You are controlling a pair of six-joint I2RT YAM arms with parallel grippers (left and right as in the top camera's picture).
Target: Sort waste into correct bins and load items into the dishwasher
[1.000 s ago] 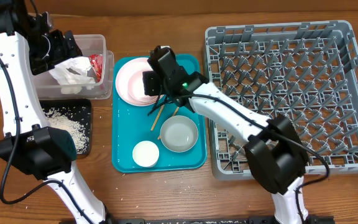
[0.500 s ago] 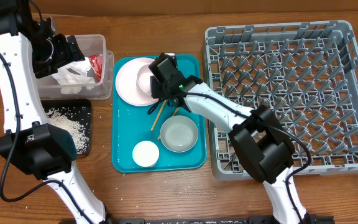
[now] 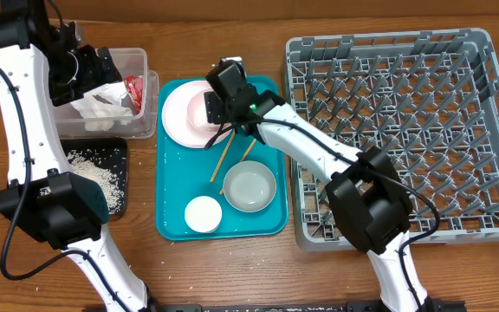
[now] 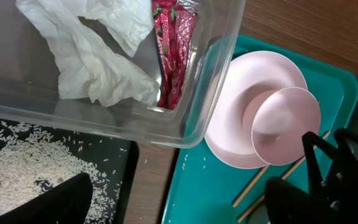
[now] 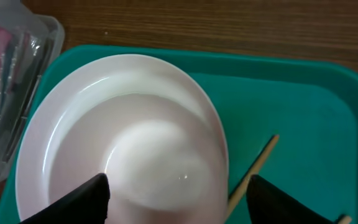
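Note:
The pink bowl has to be tilted and loaded into the dish rack, so my right gripper will next grab the pink bowl's rim [image 3: 223,121] [image 5: 223,180] on the side toward the rack.
A pink bowl [image 3: 199,107] sits in the pale pink plate [image 3: 180,121] at the far end of the teal tray. My right gripper [image 3: 217,106] is open right above it. In the right wrist view its fingers [image 5: 179,205] stand either side of the bowl [image 5: 160,162]'s right rim. Two chopsticks [image 3: 229,158], a grey-green bowl [image 3: 249,186] and a white cup [image 3: 203,214] also lie on the tray. My left gripper [image 3: 89,74] hangs open and empty over the clear tub [image 3: 141,65], which holds the napkin [image 4: 98,56] and the wrapper [image 4: 173,50].
The black tray [image 3: 115,199] with rice [image 3: 93,173] lies in front of the tub. The grey dish rack [image 3: 405,130] stands right of the teal tray [image 3: 267,227]. In the left wrist view the fingers [image 4: 176,208] span the black tray's rice [image 4: 23,165] and the teal tray [image 4: 210,186].
My right gripper has shifted slightly toward the far edge of the tray, still partly covering the pink bowl in the overhead view. The left arm has hardly moved.

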